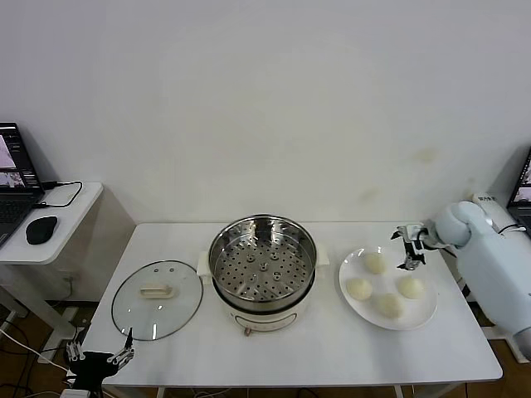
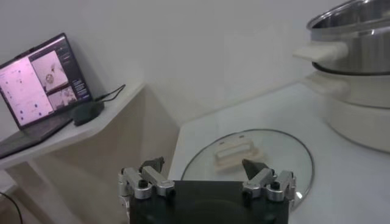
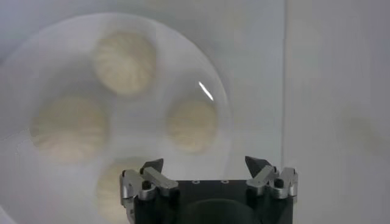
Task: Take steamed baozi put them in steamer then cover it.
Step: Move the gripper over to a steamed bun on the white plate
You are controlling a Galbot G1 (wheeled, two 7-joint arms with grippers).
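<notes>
The back baozi should go in to fill the steamer, so my right gripper should pick it up next by its rounded sides.
Several cream-white baozi lie on a white plate at the right: one at the back, one at the left, one at the right, one at the front. They also show in the right wrist view. My right gripper hovers open and empty above the plate's far right edge. The steel steamer stands mid-table, its perforated tray bare. The glass cover lies flat to its left. My left gripper is open, raised at the table's front left corner, beside the cover.
A side table at the far left holds a laptop and a mouse. The white wall stands close behind the table. The steamer's white handle juts toward the cover.
</notes>
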